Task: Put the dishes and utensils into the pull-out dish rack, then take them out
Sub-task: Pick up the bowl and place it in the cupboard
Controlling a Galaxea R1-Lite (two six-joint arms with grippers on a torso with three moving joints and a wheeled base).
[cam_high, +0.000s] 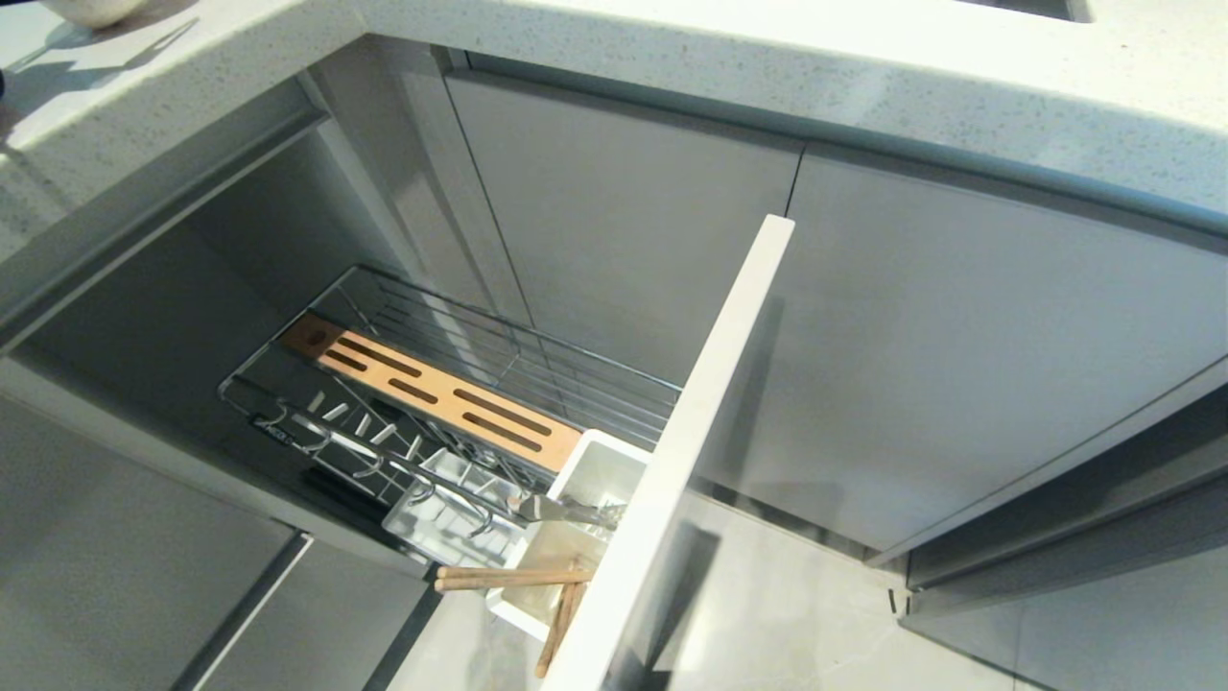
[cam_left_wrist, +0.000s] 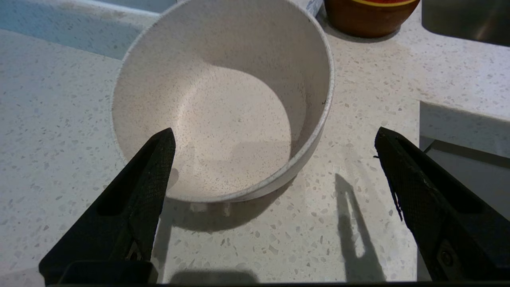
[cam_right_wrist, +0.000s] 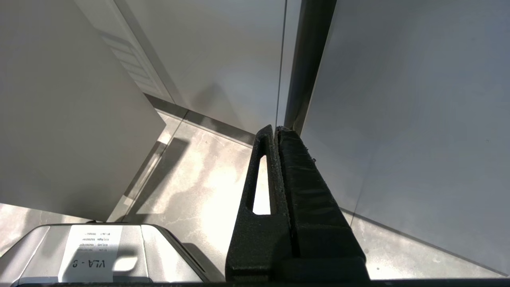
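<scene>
Both of my fingers reach past its near rim (cam_left_wrist: pixel 285 171), one inside and one over the countertop, so it is time for my left gripper to close on the white bowl (cam_left_wrist: pixel 223 99).
A white bowl (cam_left_wrist: pixel 223 99) stands upright on the speckled countertop (cam_left_wrist: pixel 303 235). My left gripper (cam_left_wrist: pixel 275 133) is open wide just above it. One fingertip (cam_left_wrist: pixel 159 159) sits over the bowl's inside near the rim, and the other hangs well outside the bowl, so the wall runs between them. The bowl's edge (cam_high: pixel 91 10) shows at the far left of the head view. The pull-out dish rack (cam_high: pixel 537 345) is drawn out below. Chopsticks (cam_high: pixel 508 576) and a metal spoon (cam_high: pixel 566 512) lie in its white caddy (cam_high: pixel 604 470). My right gripper (cam_right_wrist: pixel 275 129) is shut and empty, hanging by the cabinet doors.
The rack's tall pale front panel (cam_high: pixel 700 432) juts out over the floor. A slotted wooden strip (cam_high: pixel 432 389) lies along the basket. A brown pot (cam_left_wrist: pixel 368 16) stands behind the bowl, with a sink (cam_left_wrist: pixel 466 20) beside it. Grey cabinet doors (cam_high: pixel 959 365) flank the rack.
</scene>
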